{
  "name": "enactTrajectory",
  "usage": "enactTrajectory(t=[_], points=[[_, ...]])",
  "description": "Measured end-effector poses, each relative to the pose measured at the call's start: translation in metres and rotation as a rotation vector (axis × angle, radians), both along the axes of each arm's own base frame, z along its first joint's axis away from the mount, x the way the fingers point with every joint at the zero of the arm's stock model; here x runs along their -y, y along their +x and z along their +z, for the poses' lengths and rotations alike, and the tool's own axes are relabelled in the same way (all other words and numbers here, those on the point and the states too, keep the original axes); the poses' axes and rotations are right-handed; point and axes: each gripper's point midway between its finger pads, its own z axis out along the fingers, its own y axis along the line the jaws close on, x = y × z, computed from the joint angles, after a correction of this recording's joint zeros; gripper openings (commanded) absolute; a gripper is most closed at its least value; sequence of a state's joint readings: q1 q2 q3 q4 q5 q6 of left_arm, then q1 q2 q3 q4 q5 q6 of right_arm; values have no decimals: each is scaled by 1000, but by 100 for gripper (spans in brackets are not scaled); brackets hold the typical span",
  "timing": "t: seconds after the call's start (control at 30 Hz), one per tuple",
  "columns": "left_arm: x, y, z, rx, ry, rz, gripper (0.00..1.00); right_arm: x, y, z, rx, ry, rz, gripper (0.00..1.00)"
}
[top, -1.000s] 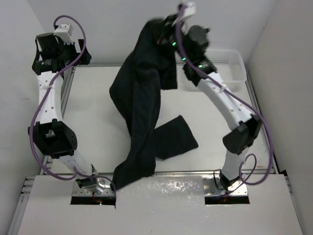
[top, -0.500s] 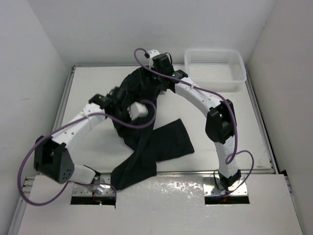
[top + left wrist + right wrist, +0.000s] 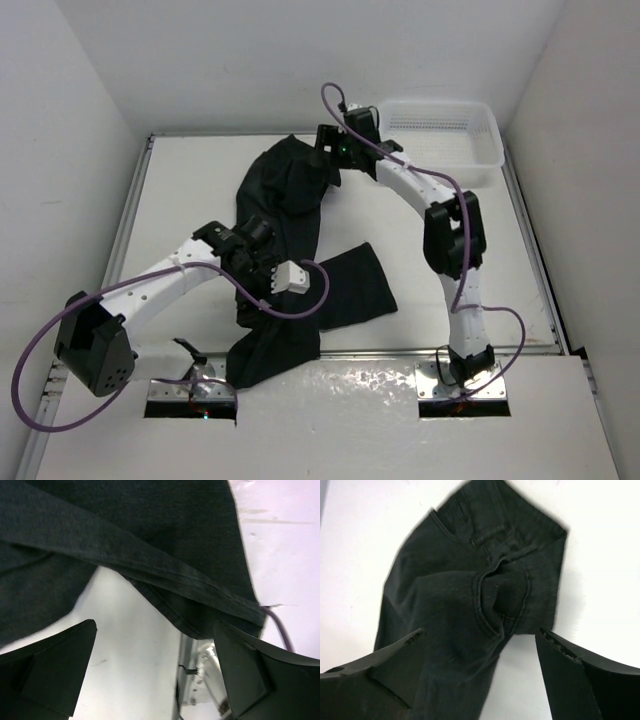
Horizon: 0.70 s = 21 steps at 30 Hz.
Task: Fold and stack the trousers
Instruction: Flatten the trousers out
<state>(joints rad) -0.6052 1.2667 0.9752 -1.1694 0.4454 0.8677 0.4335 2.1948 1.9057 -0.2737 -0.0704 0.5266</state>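
My left gripper grabs the trousers' long leg near its hem [image 3: 247, 355] [image 3: 176, 608] next, opposite the waist, to stretch the trousers flat for folding.
The black trousers [image 3: 285, 215] lie rumpled on the white table [image 3: 180, 190]. Their waist is at the back, one leg runs to the near edge, and the other leg [image 3: 350, 285] angles off to the right. My right gripper [image 3: 330, 152] hovers open over the waist; in the right wrist view the bunched waistband [image 3: 502, 592] shows beyond the spread jaws of the gripper [image 3: 480, 672], which hold nothing. My left gripper [image 3: 262, 268] is low over the middle of the long leg. In its wrist view this gripper [image 3: 155, 667] is open, with bare table between the fingers and a trouser hem [image 3: 200, 587] just beyond.
A white mesh basket [image 3: 495, 140] stands at the back right corner, close behind the right arm. The end of the long leg hangs over the near edge by the left arm's base [image 3: 195, 380]. The metal table rail [image 3: 197, 680] shows in the left wrist view.
The right gripper, which held the trousers up high, has come down and opened; the trousers now lie on the table. The left arm swung from the back left down over them.
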Motion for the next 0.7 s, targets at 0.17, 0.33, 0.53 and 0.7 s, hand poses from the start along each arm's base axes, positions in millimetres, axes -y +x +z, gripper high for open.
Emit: enactTrajectory(t=[0.17, 0.33, 0.53, 0.7], points=[[17, 14, -14, 59, 8, -28, 100, -22, 3, -73, -148, 96, -36, 87], [33, 19, -38, 48, 7, -2, 100, -37, 3, -124, -255, 161, -65, 70], [13, 5, -104, 23, 193, 68, 13, -40, 9, -122, -255, 201, -98, 0], [-10, 35, -93, 177, 257, 164, 0, -28, 3, -112, -243, 162, -113, 0]])
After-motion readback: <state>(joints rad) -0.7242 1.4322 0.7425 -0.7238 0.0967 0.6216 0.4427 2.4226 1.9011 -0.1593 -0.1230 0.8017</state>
